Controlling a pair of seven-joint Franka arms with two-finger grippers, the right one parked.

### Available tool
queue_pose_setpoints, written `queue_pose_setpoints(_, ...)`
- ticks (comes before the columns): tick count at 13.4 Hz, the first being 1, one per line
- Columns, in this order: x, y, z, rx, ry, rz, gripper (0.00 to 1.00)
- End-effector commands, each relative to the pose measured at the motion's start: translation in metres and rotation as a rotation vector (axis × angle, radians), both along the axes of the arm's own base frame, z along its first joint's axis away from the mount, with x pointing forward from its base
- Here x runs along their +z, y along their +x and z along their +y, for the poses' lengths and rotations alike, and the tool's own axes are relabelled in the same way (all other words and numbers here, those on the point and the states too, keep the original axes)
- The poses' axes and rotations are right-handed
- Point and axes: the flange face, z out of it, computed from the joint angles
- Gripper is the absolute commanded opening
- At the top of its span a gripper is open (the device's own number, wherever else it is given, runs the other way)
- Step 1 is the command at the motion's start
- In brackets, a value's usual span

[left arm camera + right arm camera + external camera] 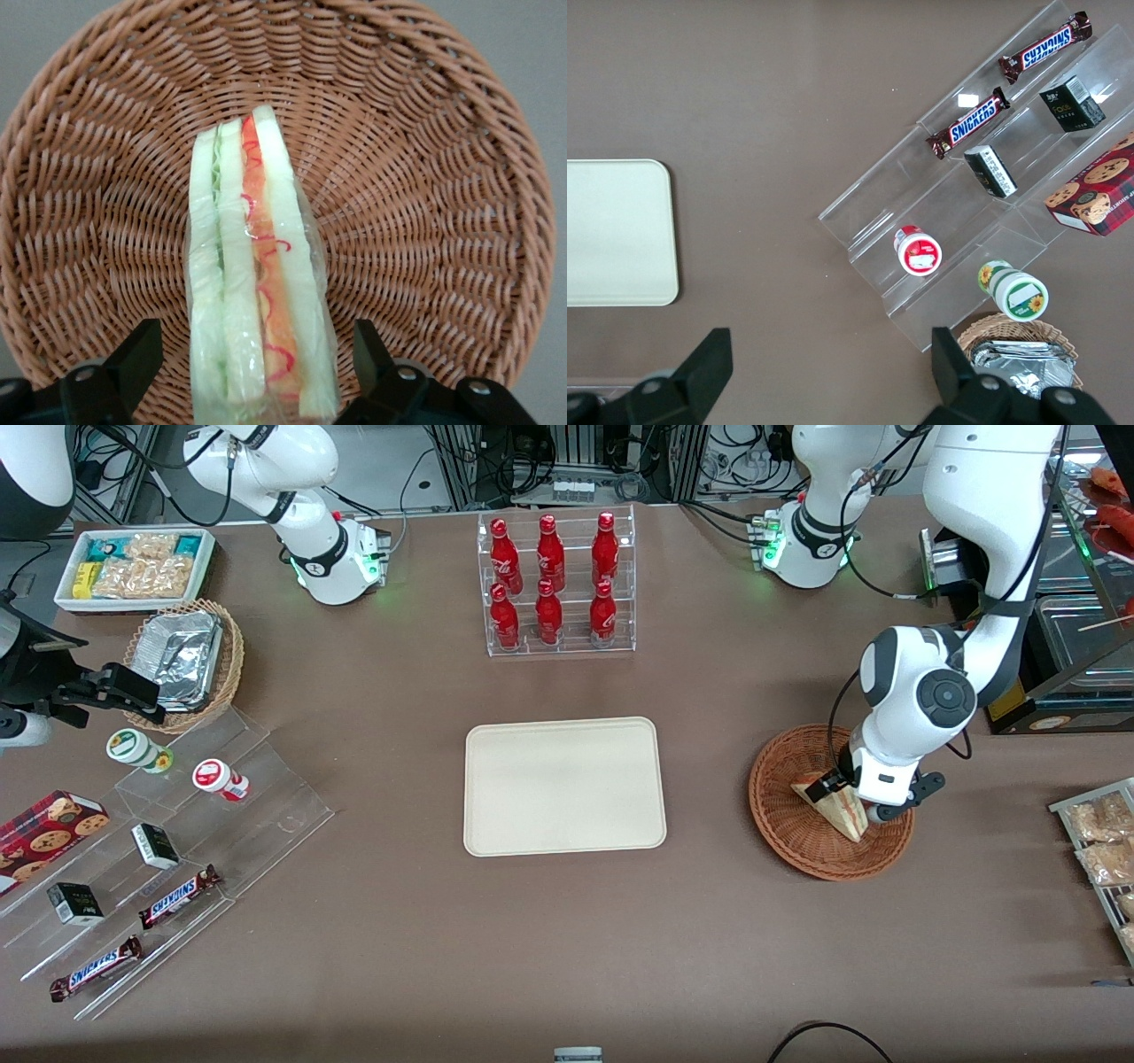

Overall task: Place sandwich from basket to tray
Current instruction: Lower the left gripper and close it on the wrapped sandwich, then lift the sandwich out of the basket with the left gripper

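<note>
My left gripper picks up the sandwich (257,292) by its flat outer bread sides next, since they face each other across the filling (268,266) while the sandwich's ends taper.
The sandwich (833,808), a clear-wrapped wedge of pale bread with red and green layers, stands on edge in the reddish-brown wicker basket (784,819) toward the working arm's end of the table. My left gripper (852,797) is lowered into the basket and is open. In the left wrist view the sandwich (257,292) lies between the two black fingers (133,359), with a gap on each side, on the woven basket floor (425,177). The cream tray (564,786) lies flat mid-table and holds nothing. Its corner (616,230) shows in the right wrist view.
A clear rack of red bottles (554,584) stands farther from the front camera than the tray. A stepped acrylic shelf with snacks (177,841), a tan basket of foil containers (186,660) and a white snack bin (133,567) sit toward the parked arm's end. A wire rack of packets (1099,841) lies near the basket.
</note>
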Motion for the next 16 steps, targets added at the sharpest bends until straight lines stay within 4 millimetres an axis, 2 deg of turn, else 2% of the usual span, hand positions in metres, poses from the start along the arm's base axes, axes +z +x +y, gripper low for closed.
queue_pose_setpoints(1, 0.001, 0.002, 0.003, 0.002, 0.017, -0.02, 0.3)
queue_pose_setpoints(2, 0.002, 0.002, 0.004, -0.005, 0.023, -0.02, 0.19)
queue_pose_setpoints(4, 0.016, 0.004, 0.006, -0.008, 0.024, -0.034, 0.19)
queue_pose_setpoints(7, 0.058, 0.011, 0.004, -0.025, 0.052, -0.018, 0.19)
queue_pose_setpoints(9, 0.092, 0.018, -0.006, -0.052, 0.09, 0.002, 0.19)
queue_pose_setpoints(11, 0.126, 0.027, -0.043, -0.094, 0.095, 0.02, 0.19)
queue_pose_setpoints(13, 0.153, 0.037, -0.094, -0.135, 0.097, 0.029, 0.19)
queue_pose_setpoints(16, 0.157, 0.033, -0.183, -0.212, 0.085, 0.014, 0.19)
